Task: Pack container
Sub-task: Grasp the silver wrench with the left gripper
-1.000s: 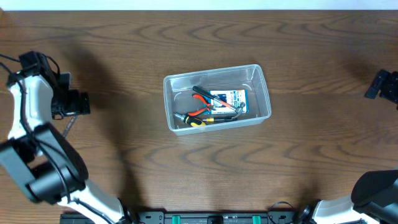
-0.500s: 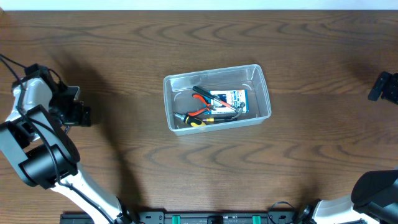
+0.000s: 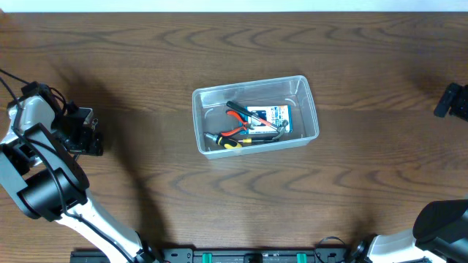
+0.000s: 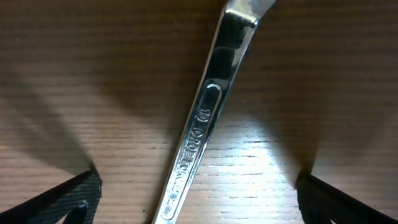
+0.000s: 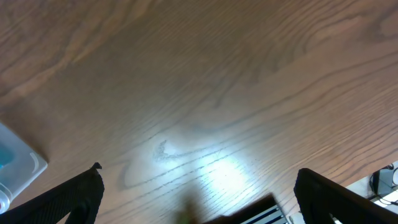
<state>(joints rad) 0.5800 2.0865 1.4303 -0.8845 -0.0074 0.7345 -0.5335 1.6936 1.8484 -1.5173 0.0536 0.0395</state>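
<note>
The chrome wrench's narrow shank (image 4: pixel 185 164) lies between the left gripper's fingers, so the left gripper needs to close on it now and would hold the shank.
The clear rectangular container (image 3: pixel 307 91) stands at the table's middle. It holds red-handled pliers (image 3: pixel 236 110), a small blue-and-white box (image 3: pixel 269 115), a yellow-and-black handled tool (image 3: pixel 232 145) and a chrome tool. My left gripper (image 3: pixel 86 137) is at the far left, low over the table. In the left wrist view its fingers (image 4: pixel 199 202) are open on either side of a chrome wrench (image 4: pixel 205 118) that lies flat on the wood. The overhead view hides the wrench under the gripper. My right gripper (image 3: pixel 453 101) is at the far right edge, open and empty (image 5: pixel 199 199).
The table is dark brown wood. A clear plastic corner (image 5: pixel 15 168) shows at the lower left of the right wrist view. The table's front edge and some equipment show at the lower right of that view.
My left gripper has moved a little toward the front and down over the wrench, which now lies hidden under it in the overhead view. The right arm has hardly moved.
</note>
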